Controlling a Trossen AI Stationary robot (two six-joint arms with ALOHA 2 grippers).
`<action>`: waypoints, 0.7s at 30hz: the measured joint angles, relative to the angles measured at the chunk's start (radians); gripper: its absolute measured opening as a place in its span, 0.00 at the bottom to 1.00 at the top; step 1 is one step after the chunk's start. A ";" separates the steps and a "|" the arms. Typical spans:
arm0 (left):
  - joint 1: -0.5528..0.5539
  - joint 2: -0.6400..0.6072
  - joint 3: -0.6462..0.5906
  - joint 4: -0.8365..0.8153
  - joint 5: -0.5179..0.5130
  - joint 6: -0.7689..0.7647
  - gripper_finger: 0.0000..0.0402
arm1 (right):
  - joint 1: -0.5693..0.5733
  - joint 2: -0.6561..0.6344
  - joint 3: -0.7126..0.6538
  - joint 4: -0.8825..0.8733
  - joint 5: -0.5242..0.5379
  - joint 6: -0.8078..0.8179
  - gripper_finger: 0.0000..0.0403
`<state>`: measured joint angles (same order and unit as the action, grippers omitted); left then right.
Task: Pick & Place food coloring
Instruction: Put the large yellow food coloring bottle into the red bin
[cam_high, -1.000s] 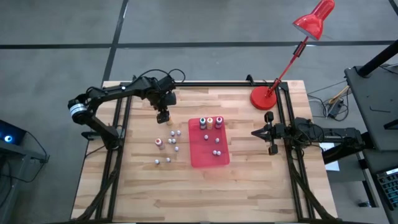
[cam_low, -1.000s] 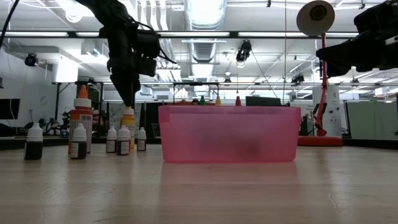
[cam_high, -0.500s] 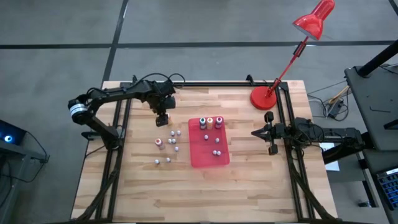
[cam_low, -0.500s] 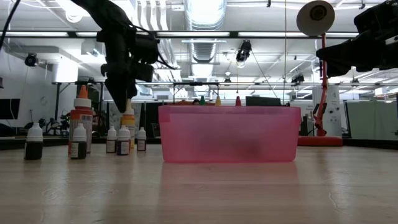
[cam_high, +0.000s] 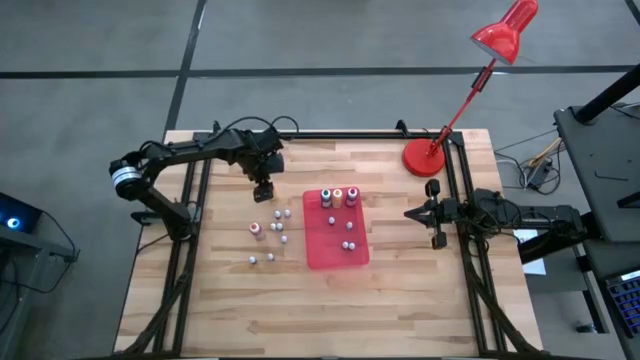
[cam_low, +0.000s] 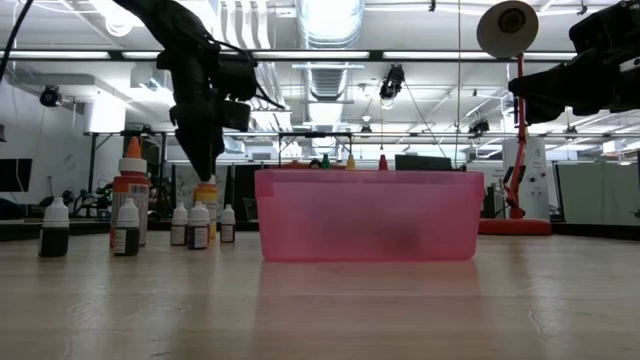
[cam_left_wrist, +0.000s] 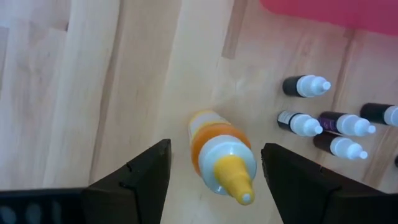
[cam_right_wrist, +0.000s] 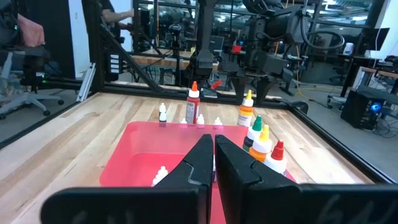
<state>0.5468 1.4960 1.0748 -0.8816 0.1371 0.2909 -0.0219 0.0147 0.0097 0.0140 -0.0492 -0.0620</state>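
Note:
I should close my left gripper on the collar now, because my fingertips reach down on either side of the orange bottle's white collar.
An orange food coloring bottle with a yellow tip stands upright on the wooden table, left of the red tray. My left gripper points down over it, open, one finger on either side of the bottle with a gap showing at each. In the low view the bottle shows just below that gripper. Several small bottles and a taller red-orange one stand nearby. Three coloured bottles and small ones stand in the tray. My right gripper waits shut at the right edge.
Small dark bottles with white caps stand close beside the orange one, toward the tray wall. A red desk lamp stands by its round base at the far right corner. Bare wood lies along the near side of the table.

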 joint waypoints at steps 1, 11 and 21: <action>0.000 0.000 0.000 0.000 -0.001 0.000 0.55 | 0.000 0.000 0.000 0.000 0.000 0.001 0.02; 0.000 0.000 0.000 -0.001 -0.026 -0.031 0.51 | 0.000 0.000 0.000 0.000 0.000 0.001 0.02; 0.000 0.012 0.000 -0.001 -0.026 -0.043 0.39 | 0.000 0.000 0.000 0.000 0.000 -0.001 0.02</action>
<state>0.5468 1.5076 1.0748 -0.8825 0.1116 0.2478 -0.0219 0.0147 0.0097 0.0139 -0.0492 -0.0627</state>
